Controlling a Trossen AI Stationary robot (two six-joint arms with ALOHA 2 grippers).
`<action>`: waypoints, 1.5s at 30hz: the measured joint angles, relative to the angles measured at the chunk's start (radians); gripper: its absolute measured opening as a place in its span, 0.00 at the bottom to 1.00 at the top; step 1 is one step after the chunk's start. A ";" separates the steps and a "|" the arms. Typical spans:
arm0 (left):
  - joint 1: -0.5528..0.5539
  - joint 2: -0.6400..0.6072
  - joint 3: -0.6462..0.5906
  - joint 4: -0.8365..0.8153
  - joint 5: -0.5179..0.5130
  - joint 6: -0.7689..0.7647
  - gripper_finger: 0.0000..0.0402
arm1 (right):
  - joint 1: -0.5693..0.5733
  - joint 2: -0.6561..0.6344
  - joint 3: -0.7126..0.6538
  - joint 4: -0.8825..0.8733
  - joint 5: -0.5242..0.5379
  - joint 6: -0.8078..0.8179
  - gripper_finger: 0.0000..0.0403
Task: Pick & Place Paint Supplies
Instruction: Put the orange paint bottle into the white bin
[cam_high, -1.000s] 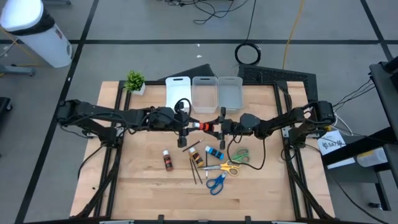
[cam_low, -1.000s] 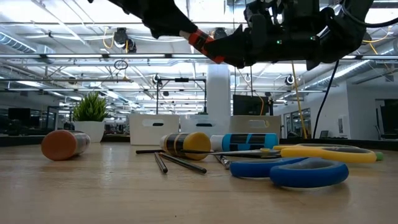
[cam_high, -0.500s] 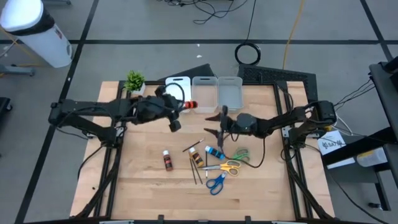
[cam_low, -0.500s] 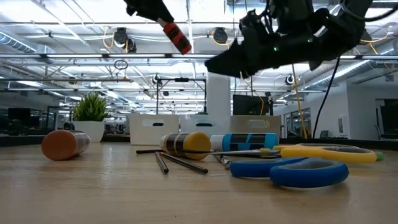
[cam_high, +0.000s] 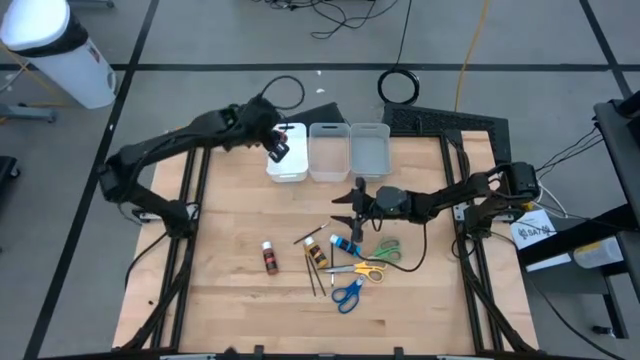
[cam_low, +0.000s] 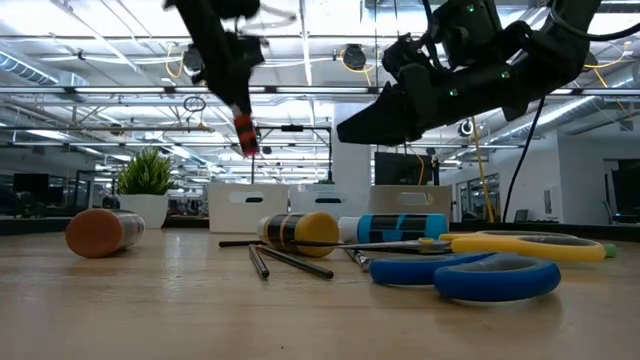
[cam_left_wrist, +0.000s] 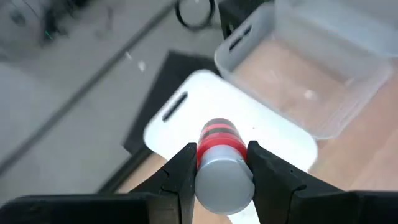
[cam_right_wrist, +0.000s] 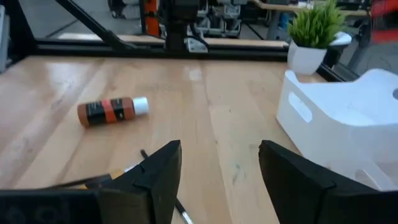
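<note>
The red bottle's lower end (cam_left_wrist: 219, 126) hangs above the white bin, so the bottle comes down next in my left gripper before that gripper releases it.
A red paint bottle (cam_left_wrist: 219, 140) with a grey end sits in my left gripper (cam_left_wrist: 222, 171), which is up over the leftmost whitish bin (cam_high: 290, 170) near the table's far edge. In the low view the bottle (cam_low: 243, 132) hangs under that gripper (cam_low: 240, 105). My right gripper (cam_high: 347, 207) hovers open at mid-table, above the remaining supplies. Those lie flat on the table: a brown bottle (cam_high: 269, 257), a yellow bottle (cam_high: 315, 251), a blue bottle (cam_high: 345, 243), thin dark brushes (cam_high: 317, 275), and green (cam_high: 386, 248), yellow (cam_high: 366, 268) and blue (cam_high: 347, 292) scissors. My left gripper pinches the red bottle between its two fingers (cam_left_wrist: 183, 168), on the body by the grey end (cam_left_wrist: 224, 180). The fingers come from above, pointing down, and lie along the bottle. The bottle is lifted clear and hangs below them, slightly tilted, over the white bin.
Three whitish bins stand in a row at the far edge: left (cam_left_wrist: 186, 106), middle (cam_high: 329, 150), right (cam_high: 369, 148). A small potted plant (cam_right_wrist: 314, 31) stands left of them. The right wrist view shows the brown bottle (cam_right_wrist: 112, 111) lying on bare wood. Cables trail from the right arm.
My left gripper has carried the red bottle away from the right gripper at mid-table, toward the far edge and the left bin. It has tipped downward, so the bottle has gone from lying roughly level to hanging. My right gripper has stayed near mid-table.
</note>
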 joint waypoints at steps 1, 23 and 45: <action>0.031 0.028 0.000 0.001 0.034 0.000 0.31 | 0.000 0.000 0.000 0.002 0.000 0.000 0.50; 0.192 0.371 0.002 0.102 0.083 0.002 0.31 | 0.000 0.000 0.000 0.007 0.002 -0.001 0.49; 0.178 0.372 -0.003 0.102 -0.005 0.034 0.52 | 0.000 0.001 0.000 0.004 0.002 -0.001 0.49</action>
